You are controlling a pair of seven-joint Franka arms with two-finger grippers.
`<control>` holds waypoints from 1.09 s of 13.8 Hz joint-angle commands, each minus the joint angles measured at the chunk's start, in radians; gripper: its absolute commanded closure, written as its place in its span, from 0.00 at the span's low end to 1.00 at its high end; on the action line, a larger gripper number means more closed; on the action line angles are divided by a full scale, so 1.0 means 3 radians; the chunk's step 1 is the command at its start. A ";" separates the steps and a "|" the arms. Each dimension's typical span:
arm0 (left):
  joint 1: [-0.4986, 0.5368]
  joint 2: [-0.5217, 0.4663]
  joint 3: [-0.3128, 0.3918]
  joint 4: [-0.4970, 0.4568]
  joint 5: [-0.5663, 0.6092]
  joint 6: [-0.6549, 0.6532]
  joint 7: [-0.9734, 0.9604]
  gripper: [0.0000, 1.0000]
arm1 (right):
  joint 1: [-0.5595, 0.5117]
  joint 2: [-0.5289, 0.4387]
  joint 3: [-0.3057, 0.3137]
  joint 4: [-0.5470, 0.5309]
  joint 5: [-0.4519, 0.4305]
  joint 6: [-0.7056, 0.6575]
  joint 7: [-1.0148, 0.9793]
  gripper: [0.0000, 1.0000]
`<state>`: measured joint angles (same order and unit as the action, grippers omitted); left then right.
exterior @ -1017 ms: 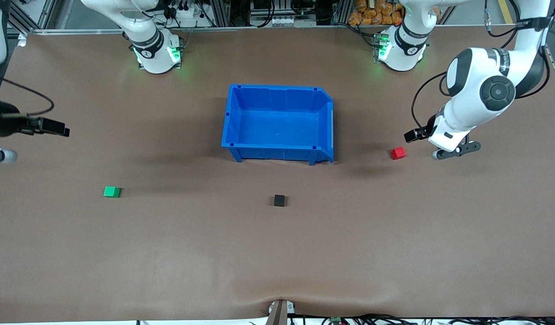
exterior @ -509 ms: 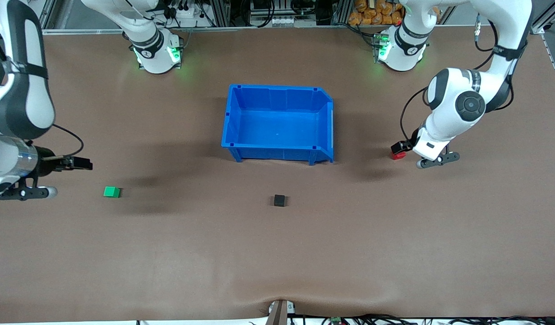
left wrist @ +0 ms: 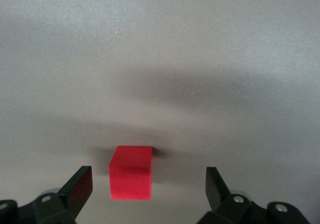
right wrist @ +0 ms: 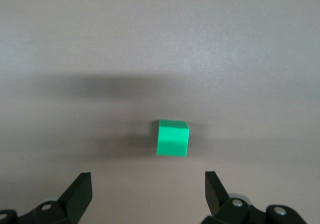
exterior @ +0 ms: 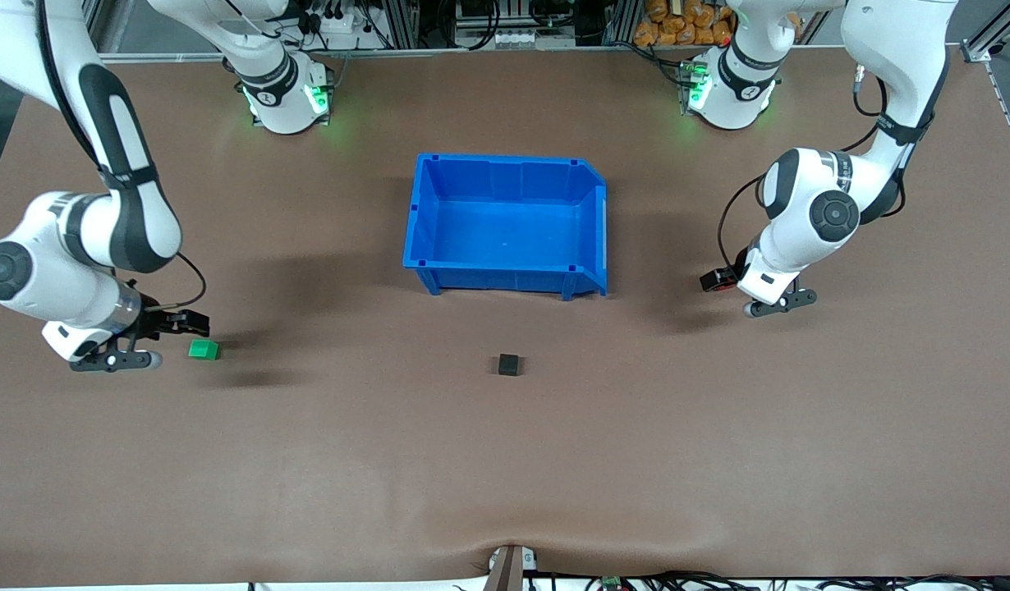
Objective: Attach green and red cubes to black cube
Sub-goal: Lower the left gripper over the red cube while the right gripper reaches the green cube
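Note:
Next, my right gripper grabs the green cube (exterior: 203, 350) by two opposite sides to join the black cube (exterior: 509, 364).
The green cube (exterior: 203, 350) lies on the brown table toward the right arm's end. My right gripper (exterior: 186, 322) hangs low right beside it, open and empty. In the right wrist view the green cube (right wrist: 173, 138) lies just ahead of the open gripper (right wrist: 147, 189), not between the fingers. The red cube (exterior: 726, 286) lies toward the left arm's end, mostly hidden by my left gripper (exterior: 714, 281). In the left wrist view the red cube (left wrist: 131, 172) sits between the open fingers (left wrist: 77, 186), untouched. The black cube (exterior: 509, 364) lies alone mid-table.
A blue plastic bin (exterior: 419, 213) stands empty mid-table, farther from the front camera than the black cube. The brown table cover has a raised wrinkle at its near edge by a small clamp (exterior: 511, 566).
Both arms swung inward and down. The right gripper came from the table's end to the green cube. The left gripper moved over the red cube and now covers most of it.

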<state>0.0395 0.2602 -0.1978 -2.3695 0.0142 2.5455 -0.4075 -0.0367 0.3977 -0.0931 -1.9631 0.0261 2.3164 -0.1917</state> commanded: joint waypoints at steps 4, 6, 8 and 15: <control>0.0088 0.0089 0.0000 -0.0042 0.0106 0.0090 -0.0053 0.00 | -0.0168 0.0453 0.0029 0.0035 0.0015 0.0276 -0.0067 0.00; 0.0144 0.0114 0.0000 -0.0043 0.0106 0.0095 -0.0058 0.00 | -0.0184 0.0525 0.0034 0.0040 0.0046 0.0291 -0.0061 0.00; 0.0145 0.0125 -0.0005 -0.0048 0.0106 0.0100 -0.0058 0.00 | -0.0184 0.0530 0.0034 0.0060 0.0051 0.0296 -0.0061 0.00; 0.0145 0.0181 0.0000 -0.0043 0.0106 0.0100 -0.0063 0.18 | -0.0154 0.0597 0.0034 0.0101 0.0123 0.0445 -0.0046 0.00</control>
<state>0.0753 0.3161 -0.1932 -2.3750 0.0221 2.5577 -0.4075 -0.0789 0.5600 -0.0871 -1.9539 0.0412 2.4457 -0.1958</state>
